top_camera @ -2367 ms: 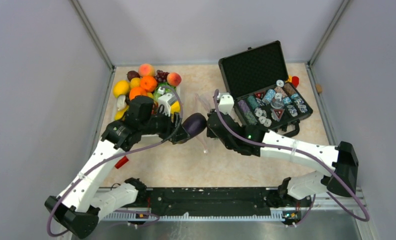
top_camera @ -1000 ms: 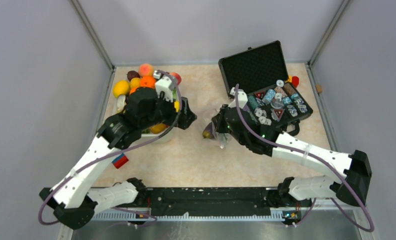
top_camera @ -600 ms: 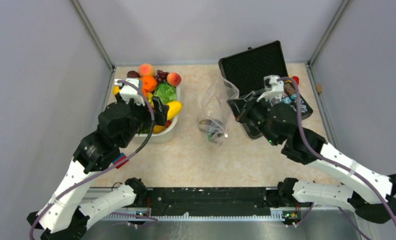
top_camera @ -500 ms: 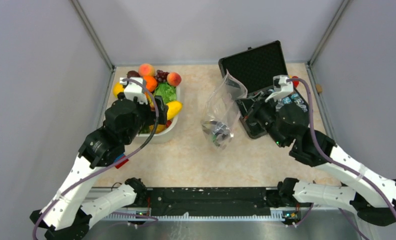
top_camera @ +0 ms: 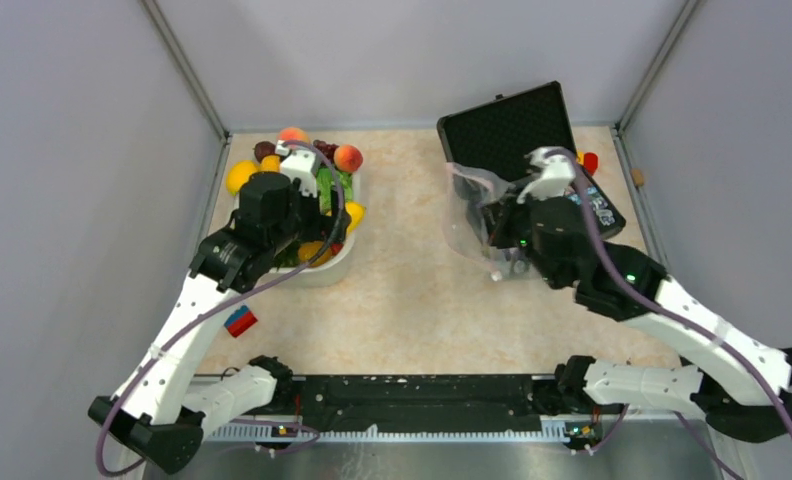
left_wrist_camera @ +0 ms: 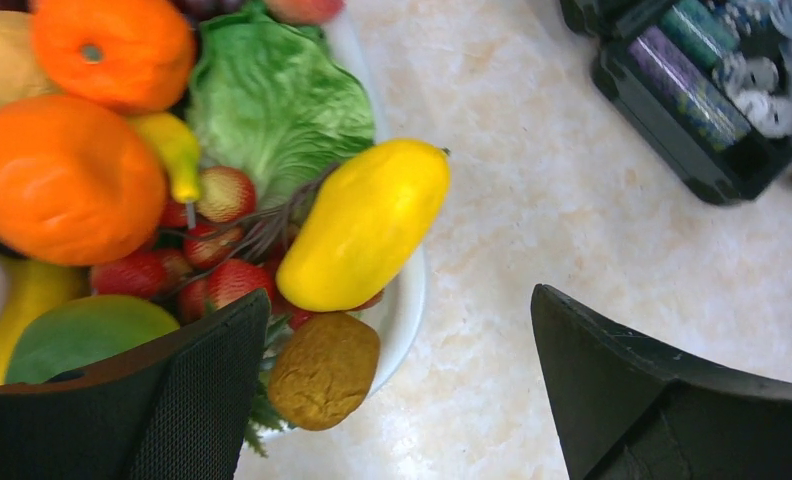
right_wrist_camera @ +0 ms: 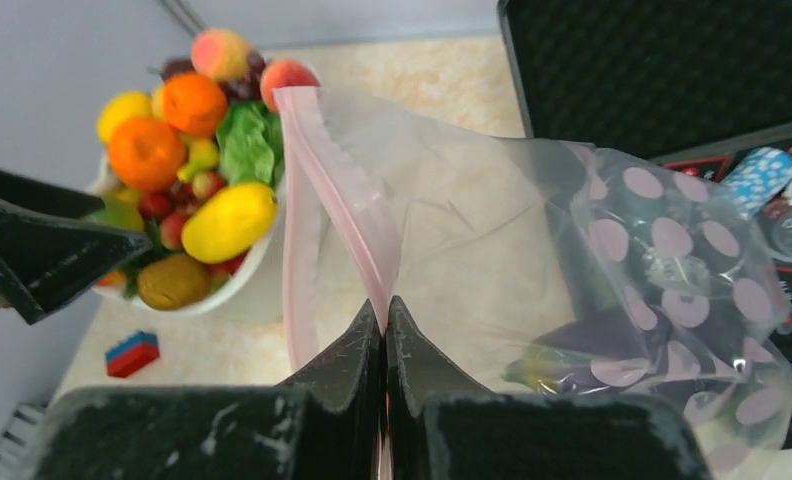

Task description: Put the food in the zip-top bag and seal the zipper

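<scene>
I need to reach the yellow mango with my left gripper and grab it across its long sides. Its stem end then stays free to go into the zip-top bag.
My right gripper is shut on the pink zipper of the clear zip-top bag and holds the bag up in front of the black case; in the top view the gripper covers part of the bag. A dark purple eggplant lies inside the bag. My left gripper is open and empty above the right rim of the white basin, near the yellow mango and the green lettuce. A peach sits at the basin's far side.
The basin also holds oranges, strawberries and a brown kiwi. The open black case with chips stands at the back right. A red-and-blue block lies at the front left.
My right gripper has carried the bag with the eggplant to the right, in front of the case. My left gripper has let go of the eggplant and swung back over the basin.
</scene>
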Available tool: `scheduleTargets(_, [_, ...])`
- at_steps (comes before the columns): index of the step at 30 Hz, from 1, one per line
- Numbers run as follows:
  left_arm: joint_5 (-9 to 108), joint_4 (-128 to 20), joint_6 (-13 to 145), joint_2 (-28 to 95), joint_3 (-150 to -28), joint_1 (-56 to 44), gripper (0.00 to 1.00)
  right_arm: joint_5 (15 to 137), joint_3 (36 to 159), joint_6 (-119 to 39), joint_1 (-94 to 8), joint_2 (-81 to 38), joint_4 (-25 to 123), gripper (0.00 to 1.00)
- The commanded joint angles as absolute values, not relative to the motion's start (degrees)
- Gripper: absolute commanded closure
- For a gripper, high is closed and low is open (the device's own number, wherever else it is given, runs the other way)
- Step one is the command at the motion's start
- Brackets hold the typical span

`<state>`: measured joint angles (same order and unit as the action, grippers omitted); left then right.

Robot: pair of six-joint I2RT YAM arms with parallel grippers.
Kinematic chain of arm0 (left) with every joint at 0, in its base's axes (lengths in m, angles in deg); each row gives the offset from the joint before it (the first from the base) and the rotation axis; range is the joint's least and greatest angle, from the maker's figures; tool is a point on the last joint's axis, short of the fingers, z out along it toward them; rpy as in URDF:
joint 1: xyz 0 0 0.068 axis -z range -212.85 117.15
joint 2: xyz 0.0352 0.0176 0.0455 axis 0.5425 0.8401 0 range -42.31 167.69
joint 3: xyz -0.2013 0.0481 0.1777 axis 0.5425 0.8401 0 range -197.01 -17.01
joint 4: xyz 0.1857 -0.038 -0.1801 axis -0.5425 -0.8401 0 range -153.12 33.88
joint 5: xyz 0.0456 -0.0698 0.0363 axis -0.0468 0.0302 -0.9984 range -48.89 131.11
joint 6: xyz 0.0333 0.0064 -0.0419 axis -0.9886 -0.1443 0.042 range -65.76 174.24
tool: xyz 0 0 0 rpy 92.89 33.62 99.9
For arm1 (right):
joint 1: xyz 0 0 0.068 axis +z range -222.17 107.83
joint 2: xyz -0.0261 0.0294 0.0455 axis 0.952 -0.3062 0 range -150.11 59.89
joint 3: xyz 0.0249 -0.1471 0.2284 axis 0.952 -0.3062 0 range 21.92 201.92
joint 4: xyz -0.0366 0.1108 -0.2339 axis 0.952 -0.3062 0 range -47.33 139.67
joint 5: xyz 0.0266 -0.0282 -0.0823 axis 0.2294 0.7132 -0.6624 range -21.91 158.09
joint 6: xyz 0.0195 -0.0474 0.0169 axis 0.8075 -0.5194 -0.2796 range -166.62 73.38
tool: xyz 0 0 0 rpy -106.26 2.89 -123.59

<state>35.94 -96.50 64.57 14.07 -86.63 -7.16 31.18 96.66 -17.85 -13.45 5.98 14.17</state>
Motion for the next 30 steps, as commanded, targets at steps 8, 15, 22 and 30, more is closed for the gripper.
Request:
scheduleTargets(8, [45.52,-89.67,51.37,20.39,-83.40,-7.54,0.01,42.17,89.63,-16.76,-13.59,-9.02,24.39,1.00])
scheduleTargets(15, [45.56,-90.48,45.02,24.27,-85.37,-7.97,0.01,43.94,87.30,-16.62,-13.89,-7.24,26.51,1.00])
scheduleTargets(22, [46.04,-92.59,40.99,27.40,-86.71,-9.53,0.01,44.23,85.44,-15.19,-14.00,-4.82,27.43,1.00])
scheduleTargets(30, [53.71,-91.95,36.65,30.47,-87.78,-12.53,0.01,44.43,84.04,-14.57,-14.03,-2.61,28.20,1.00])
